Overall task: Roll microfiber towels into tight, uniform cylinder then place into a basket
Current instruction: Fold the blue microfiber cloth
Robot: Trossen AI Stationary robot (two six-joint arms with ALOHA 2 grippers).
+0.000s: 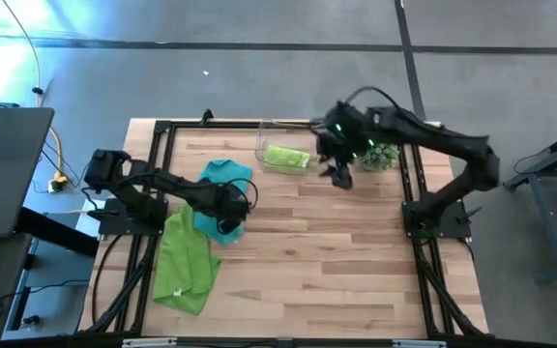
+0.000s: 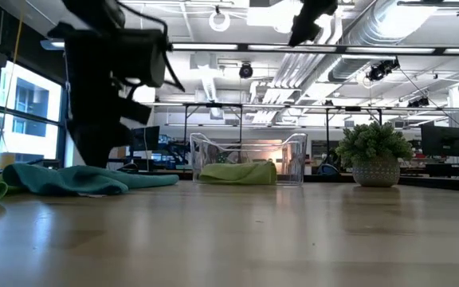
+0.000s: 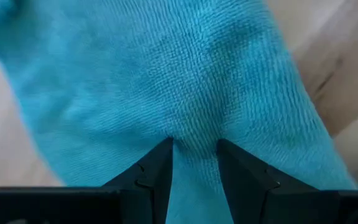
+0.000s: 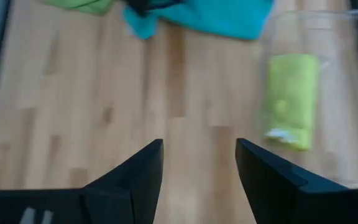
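Note:
My right gripper grabs the teal towel by its corner next, to spread it out and roll it up for the basket (image 1: 261, 145) (image 4: 316, 93).
The teal towel (image 1: 225, 174) lies crumpled on the table at the left; it also shows in the low view (image 2: 78, 179). My left gripper (image 1: 228, 215) is down on its near part and part open. One lime green towel (image 1: 184, 261) lies spread on the table, nearer and to the left. The other green towel (image 1: 286, 158) lies rolled inside the clear basket (image 1: 261, 145) at the far middle. My right gripper (image 1: 339, 177) hangs open and empty to the right of the basket, above the table (image 4: 199, 149). My left gripper holds its two fingertips apart over the teal towel (image 3: 194, 134), coming from above and pointing down. Creases run out from the spot below them. The towel lies on the table below the fingers; how many layers, if any, are caught between them cannot be told.
A small potted plant (image 1: 383, 155) stands right of the basket, close behind my right gripper; it also shows in the low view (image 2: 375, 159). Bare wood (image 1: 337, 261) spreads over the table's middle and near right. A black frame runs along the table's edges.

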